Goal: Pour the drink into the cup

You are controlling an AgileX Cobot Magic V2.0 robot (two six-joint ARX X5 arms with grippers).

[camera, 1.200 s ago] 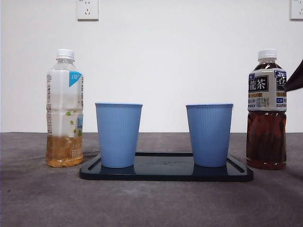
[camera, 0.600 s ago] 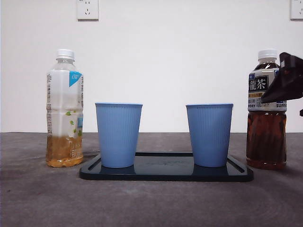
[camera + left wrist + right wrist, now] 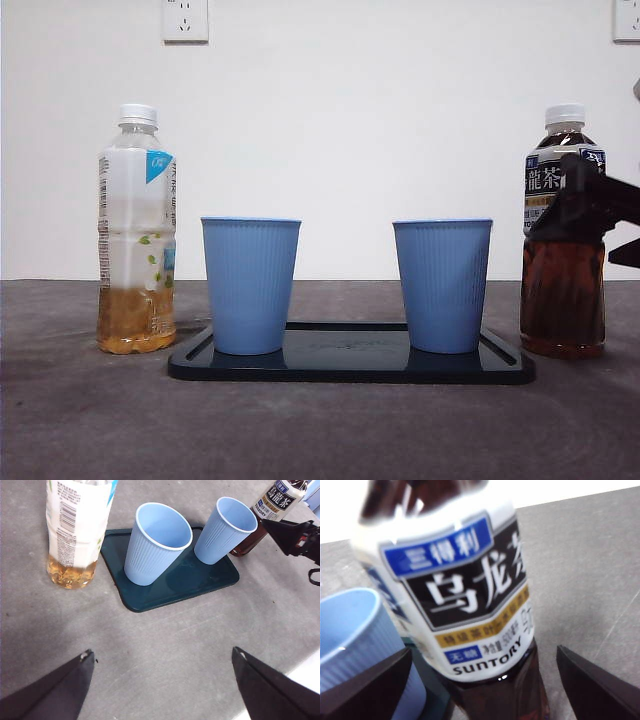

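Note:
The robot's right gripper should next pour into the cup (image 3: 442,285), so it should grab the dark tea bottle by its labeled body (image 3: 543,185).
A dark oolong tea bottle (image 3: 563,290) with a white cap stands right of a black tray (image 3: 350,368). Two empty blue cups stand on the tray, one left (image 3: 250,285), one right (image 3: 442,285). My right gripper (image 3: 600,215) is at the bottle's label height, in front of it. In the right wrist view the right gripper (image 3: 483,650) is open, one jaw either side of the bottle (image 3: 470,605), apart from it. My left gripper (image 3: 162,651) is open and empty, high above the table, well back from the tray (image 3: 150,597).
A pale green tea bottle (image 3: 137,230), about a quarter full, stands left of the tray. Two wall sockets (image 3: 185,20) are on the white wall behind. The table's edge (image 3: 300,680) shows in the left wrist view.
My right gripper has come in from the right edge, moving down and left until it is at the dark bottle's label. Bottles, cups and tray have not moved.

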